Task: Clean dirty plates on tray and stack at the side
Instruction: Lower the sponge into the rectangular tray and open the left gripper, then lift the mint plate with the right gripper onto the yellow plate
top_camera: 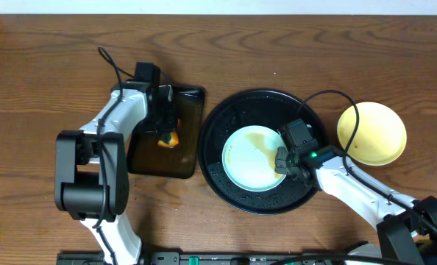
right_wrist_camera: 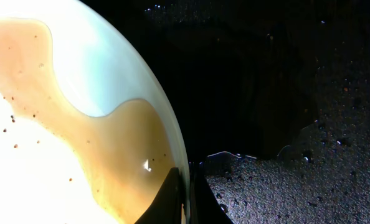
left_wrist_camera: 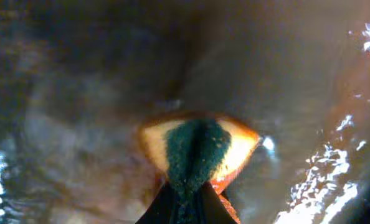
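Observation:
The orange sponge's lower edge [top_camera: 168,143] [left_wrist_camera: 240,142] meets the rectangular tray's wet bottom and the sponge would rest there, so my left gripper opens next.
A pale mint-white plate [top_camera: 251,158] with brownish liquid and specks lies in the large round black tray [top_camera: 226,129]. My right gripper [top_camera: 283,160] is shut on this plate's right rim; the right wrist view shows the rim [right_wrist_camera: 172,134] pinched between the fingers [right_wrist_camera: 186,205]. A pale yellow plate [top_camera: 371,132] sits on the bare wood to the right of the tray. My left gripper [top_camera: 167,132] is shut on an orange sponge with a green scrub face [left_wrist_camera: 197,152], held over the small dark rectangular tray [top_camera: 189,110]. The third plate is not in view.
The small rectangular tray holds wet, glossy liquid [left_wrist_camera: 334,180]. The black tray's floor is wet with droplets [right_wrist_camera: 309,180]. Cables run from both arms. Bare wood table lies at the far edge and far left [top_camera: 27,88].

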Controlling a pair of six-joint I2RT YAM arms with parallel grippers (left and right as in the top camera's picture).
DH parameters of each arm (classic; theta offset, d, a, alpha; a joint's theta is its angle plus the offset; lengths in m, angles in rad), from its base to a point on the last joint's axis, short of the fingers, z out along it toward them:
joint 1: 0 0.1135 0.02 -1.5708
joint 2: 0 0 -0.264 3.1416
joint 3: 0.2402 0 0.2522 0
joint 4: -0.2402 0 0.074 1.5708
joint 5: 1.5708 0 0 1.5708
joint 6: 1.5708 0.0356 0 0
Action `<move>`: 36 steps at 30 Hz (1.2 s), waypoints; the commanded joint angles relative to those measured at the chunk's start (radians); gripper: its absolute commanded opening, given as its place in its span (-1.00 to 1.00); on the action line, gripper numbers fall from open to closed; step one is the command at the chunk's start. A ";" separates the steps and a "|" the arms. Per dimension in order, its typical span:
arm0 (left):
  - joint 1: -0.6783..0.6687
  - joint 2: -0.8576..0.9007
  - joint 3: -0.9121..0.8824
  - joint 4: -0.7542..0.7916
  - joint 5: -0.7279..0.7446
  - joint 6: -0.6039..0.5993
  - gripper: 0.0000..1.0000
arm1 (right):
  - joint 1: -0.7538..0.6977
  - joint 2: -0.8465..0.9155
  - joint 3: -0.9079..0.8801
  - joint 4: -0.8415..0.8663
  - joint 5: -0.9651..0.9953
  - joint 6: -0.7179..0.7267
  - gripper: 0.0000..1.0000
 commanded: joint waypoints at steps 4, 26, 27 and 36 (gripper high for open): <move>0.002 0.004 -0.005 -0.005 -0.088 -0.127 -0.86 | -0.003 0.013 -0.015 -0.005 0.010 0.002 -0.98; -0.018 -0.278 -0.004 -0.139 -0.022 -0.087 0.54 | -0.010 -0.085 0.061 0.084 0.087 -0.363 -0.98; -0.018 -0.281 -0.004 -0.143 -0.022 -0.088 0.54 | -0.010 -0.107 0.071 0.084 0.111 -0.402 -0.98; -0.018 -0.280 -0.004 -0.160 -0.022 -0.121 0.55 | -0.010 -0.278 0.099 0.086 0.285 -0.705 -0.98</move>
